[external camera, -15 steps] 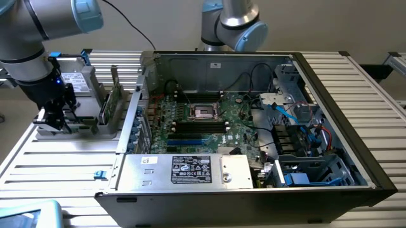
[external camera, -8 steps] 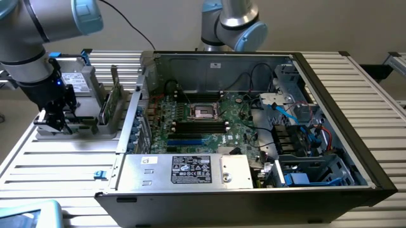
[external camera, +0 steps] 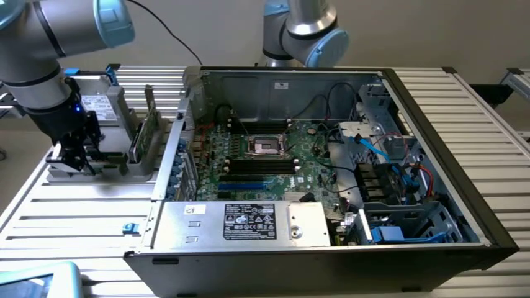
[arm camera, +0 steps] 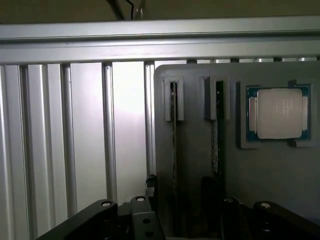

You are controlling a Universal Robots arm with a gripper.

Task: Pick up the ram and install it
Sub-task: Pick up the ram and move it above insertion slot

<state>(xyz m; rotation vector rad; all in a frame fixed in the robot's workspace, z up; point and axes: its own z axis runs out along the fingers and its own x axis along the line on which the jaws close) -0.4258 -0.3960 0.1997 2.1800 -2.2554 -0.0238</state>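
Observation:
My gripper should grab the ram by its plain long edge (arm camera: 174, 155) next, so that the ram's contact edge stays free to enter the black memory slots.
Two ram sticks stand on edge in slots of a grey holder (arm camera: 195, 150). I see them edge-on as one ram stick (arm camera: 174, 150) and a second (arm camera: 218, 145); in the exterior view the ram (external camera: 143, 141) rises from the holder (external camera: 108, 167) at that view's left, beside the open computer case. My gripper (arm camera: 180, 200) hangs just over the holder's near end, open, with one dark finger (arm camera: 209, 192) between the two sticks. It holds nothing. In the exterior view the gripper (external camera: 73, 155) sits low over the holder's outer end.
A square silver processor (arm camera: 277, 114) lies in a recess of the holder. The open case (external camera: 431, 124) holds the green motherboard (external camera: 311, 158) with black memory slots (external camera: 260, 165), cables and a power supply (external camera: 240, 220). A second robot arm (external camera: 302, 31) stands behind. Ribbed aluminium table (external camera: 74, 211).

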